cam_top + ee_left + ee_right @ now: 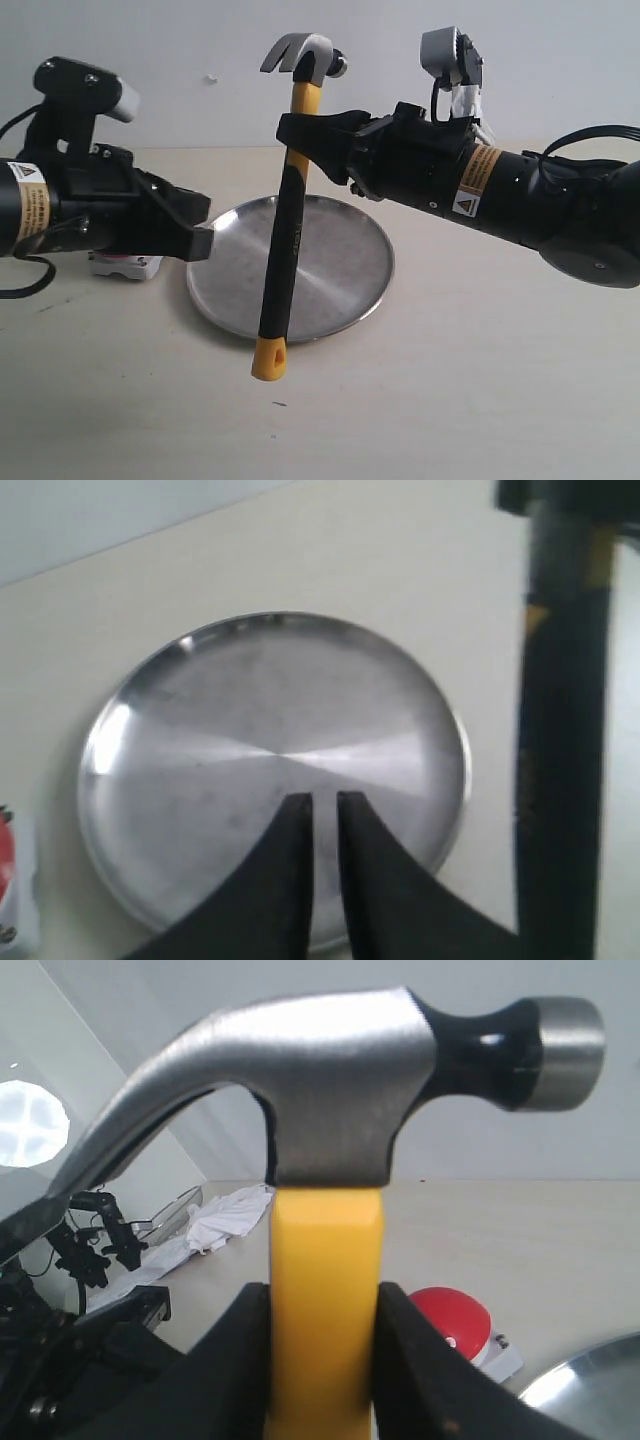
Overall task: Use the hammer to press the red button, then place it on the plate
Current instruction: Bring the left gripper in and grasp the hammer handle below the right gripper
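Observation:
My left gripper is to take hold of the hammer next by the black grip of its handle (563,740), to press the red button (5,854).
My right gripper (297,137) is shut on the hammer (283,250) just below its steel head, on the yellow part of the handle. The hammer hangs upright, head up, with its yellow tip over the near rim of the steel plate (345,262). In the right wrist view the gripper (325,1298) clamps the yellow handle, and the hammer (330,1090) fills the frame. The red button (455,1320) sits beyond it, next to the plate (592,1380). My left gripper (200,243) hovers at the plate's left edge, shut on nothing. Under that arm only the button's white base (125,266) and a thin strip of its red top show.
From the left wrist, my gripper (323,800) points over the plate (250,700), with the hammer's dark handle (560,740) to one side and a sliver of the red button (5,845) at the other. White cloth (225,1215) and dark gear lie far off.

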Controlling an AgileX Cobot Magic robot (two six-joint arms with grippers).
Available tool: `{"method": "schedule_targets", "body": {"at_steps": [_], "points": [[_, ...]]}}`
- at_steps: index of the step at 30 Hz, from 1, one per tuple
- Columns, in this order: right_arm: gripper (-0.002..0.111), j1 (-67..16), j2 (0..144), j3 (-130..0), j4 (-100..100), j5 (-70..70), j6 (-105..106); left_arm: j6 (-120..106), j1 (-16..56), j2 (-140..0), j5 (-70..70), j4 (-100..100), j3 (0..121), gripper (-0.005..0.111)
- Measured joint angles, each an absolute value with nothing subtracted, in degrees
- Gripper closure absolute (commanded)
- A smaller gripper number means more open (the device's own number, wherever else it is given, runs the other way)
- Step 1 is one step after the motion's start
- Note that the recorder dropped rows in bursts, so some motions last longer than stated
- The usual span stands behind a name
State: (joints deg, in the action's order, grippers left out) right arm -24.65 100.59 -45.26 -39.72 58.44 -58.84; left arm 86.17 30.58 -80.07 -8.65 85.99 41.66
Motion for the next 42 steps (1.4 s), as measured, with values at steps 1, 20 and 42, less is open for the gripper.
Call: {"method": "schedule_targets", "body": {"at_steps": [1,20,42], "points": [[0.108,-24.7,100.6,-45.3,-39.7,58.4,-58.8,86.3,31.9,-80.1,-8.7,86.0,41.8,0.070],[0.108,-24.7,100.6,-45.3,-39.2,58.4,-58.8,87.0,37.5,-86.4,-13.0,83.9,45.4,0.030],[0.100,-24.6,100.6,-45.3,-37.9,58.6,-58.7,86.3,38.0,-94.8,-15.2,80.2,50.7,0.107]]}}
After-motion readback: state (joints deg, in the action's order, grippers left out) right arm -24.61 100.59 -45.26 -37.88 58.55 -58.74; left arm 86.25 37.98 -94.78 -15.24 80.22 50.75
